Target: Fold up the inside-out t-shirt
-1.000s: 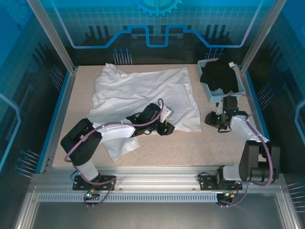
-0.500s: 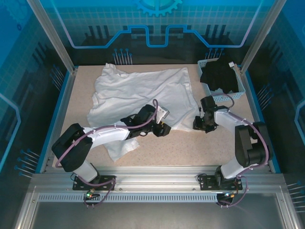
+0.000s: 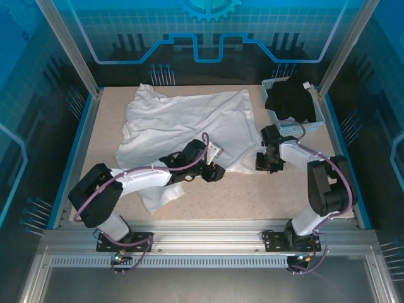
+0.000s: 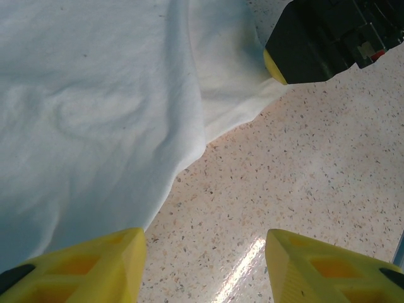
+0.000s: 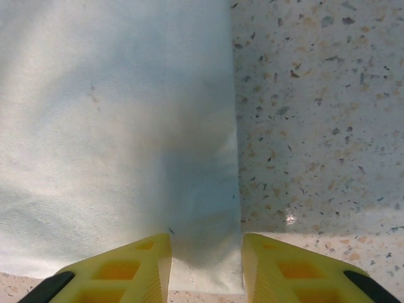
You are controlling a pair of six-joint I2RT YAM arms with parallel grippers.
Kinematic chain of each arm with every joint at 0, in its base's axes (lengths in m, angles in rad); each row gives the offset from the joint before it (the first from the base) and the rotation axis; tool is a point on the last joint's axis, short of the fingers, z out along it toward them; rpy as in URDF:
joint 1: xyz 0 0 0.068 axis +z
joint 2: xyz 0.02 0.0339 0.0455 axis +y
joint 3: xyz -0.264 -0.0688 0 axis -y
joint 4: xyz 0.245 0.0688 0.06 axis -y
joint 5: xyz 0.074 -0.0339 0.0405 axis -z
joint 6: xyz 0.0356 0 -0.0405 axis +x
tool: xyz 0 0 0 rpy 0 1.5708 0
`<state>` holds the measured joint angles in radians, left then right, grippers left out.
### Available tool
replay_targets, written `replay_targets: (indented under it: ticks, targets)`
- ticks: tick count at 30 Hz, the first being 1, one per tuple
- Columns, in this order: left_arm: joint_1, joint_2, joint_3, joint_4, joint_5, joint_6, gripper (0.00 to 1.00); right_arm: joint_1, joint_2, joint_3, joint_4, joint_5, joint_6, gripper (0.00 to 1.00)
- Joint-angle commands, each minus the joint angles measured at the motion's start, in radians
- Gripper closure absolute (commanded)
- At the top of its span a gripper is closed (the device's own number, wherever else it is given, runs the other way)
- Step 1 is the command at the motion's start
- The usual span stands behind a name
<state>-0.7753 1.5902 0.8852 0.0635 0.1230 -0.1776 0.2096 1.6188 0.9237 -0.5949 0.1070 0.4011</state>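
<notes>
The right gripper pinches the face-down t-shirt (image 3: 183, 123) by its front corner next, to turn it over so the print faces up.
The inside-out t-shirt (image 3: 183, 123) lies spread and rumpled, white, across the middle of the table, with a flap trailing toward the front left. My left gripper (image 3: 216, 173) hovers well up at its front hem. In the left wrist view its yellow fingers (image 4: 82, 265) stand open over bare table, the shirt (image 4: 95, 95) edge beside the left one. My right gripper (image 3: 262, 164) sits at the shirt's front right corner. In the right wrist view it (image 5: 205, 268) is open, the flat cloth corner (image 5: 113, 113) lying between its fingers, unpinched.
A light blue basket (image 3: 315, 120) holding a black garment (image 3: 291, 100) stands at the back right, just behind the right arm. The speckled tabletop (image 3: 271, 196) runs bare along the front. Blue side rails and a metal frame bound the table.
The right arm swung left from beside the basket to the shirt's front right corner. The left gripper edged slightly left along the front hem.
</notes>
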Motion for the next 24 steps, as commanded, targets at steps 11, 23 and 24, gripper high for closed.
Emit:
replay_targets:
  ticks: [11, 23, 24]
  targets:
    - [-0.005, -0.036, -0.014, -0.015, -0.019, 0.021, 0.46, 0.022, 0.057, 0.030, -0.039, 0.001, 0.030, 0.69]
    - [-0.004, -0.039, -0.014, -0.018, -0.022, 0.024, 0.46, 0.023, 0.008, 0.029, -0.050, 0.040, 0.018, 0.82]
    - [-0.005, -0.041, -0.017, -0.017, -0.025, 0.022, 0.46, 0.023, 0.003, 0.029, -0.050, 0.040, 0.017, 0.84]
